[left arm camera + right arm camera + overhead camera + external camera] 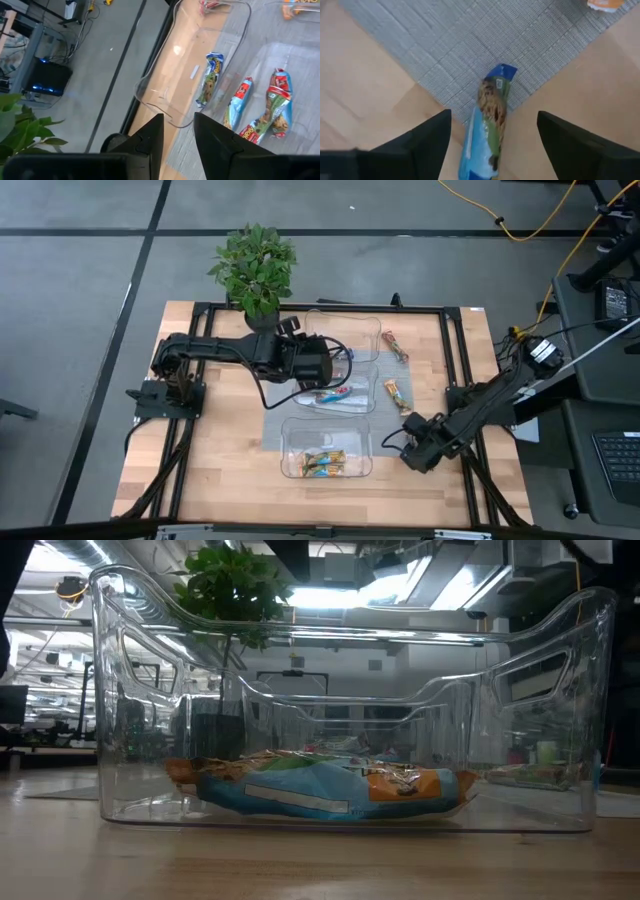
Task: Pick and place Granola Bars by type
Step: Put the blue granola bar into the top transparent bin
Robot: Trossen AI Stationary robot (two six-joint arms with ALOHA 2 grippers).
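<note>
My right gripper is to grab the blue-wrapped granola bar by its middle (488,125) next, to sort it into the clear tray by the potted plant.
In the right wrist view a blue-wrapped granola bar (487,130) lies flat, its far end on the grey mat (470,45) and the rest on the wooden table. My right gripper (492,145) (412,446) points down over it, open, one finger on each side and apart from it. My left gripper (177,137) (322,366) hovers above the middle clear tray (368,402), its fingers a little apart with nothing between them. Blue and red bars (277,100) lie in that tray; another bar (212,77) lies in a clear tray beyond.
The near clear tray (290,452) (110,690) holds orange and blue wrapped bars (320,785). The far clear tray (345,330) stands by a potted plant (255,265). Two loose bars (398,347) (398,395) lie on the table to the right of the trays.
</note>
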